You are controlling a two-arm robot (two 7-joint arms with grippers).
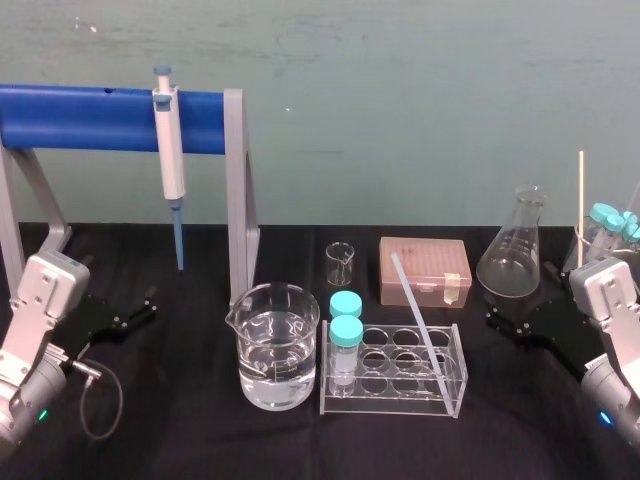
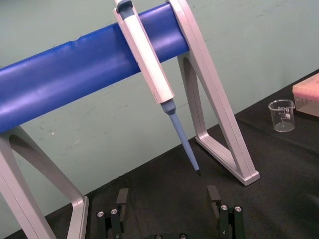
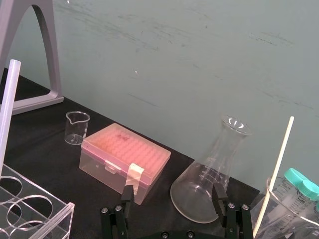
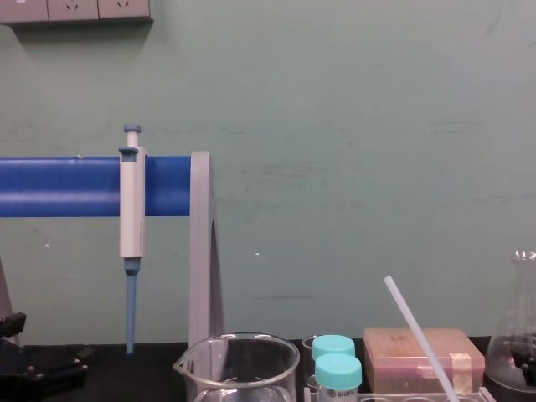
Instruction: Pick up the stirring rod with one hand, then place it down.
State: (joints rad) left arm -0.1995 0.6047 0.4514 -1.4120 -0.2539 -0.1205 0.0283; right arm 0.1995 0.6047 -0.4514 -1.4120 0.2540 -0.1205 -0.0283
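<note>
The rod's lower end is surrounded by the tube rack (image 4: 423,398), so my right gripper will next grab the rod by its bare upper body (image 4: 415,327), where fingers have room.
The stirring rod (image 1: 415,310) is a thin, white, translucent stick. It leans in the clear tube rack (image 1: 458,385) at the table's middle, with its upper end toward the pink box. It also shows in the right wrist view (image 3: 9,104) and the chest view (image 4: 419,335). My right gripper (image 1: 505,320) rests low on the table at the right, open and holding nothing (image 3: 173,199), well to the right of the rod. My left gripper (image 1: 140,305) sits open and bare at the left (image 2: 168,199), near the pipette stand.
A white-and-blue pipette (image 1: 170,160) hangs on the blue-barred stand (image 1: 236,190). A beaker of water (image 1: 277,345) and two teal-capped tubes (image 1: 346,340) stand left of the rod. Behind are a small beaker (image 1: 340,262), a pink box (image 1: 425,270), a conical flask (image 1: 512,250) and a thin cream stick (image 1: 580,195).
</note>
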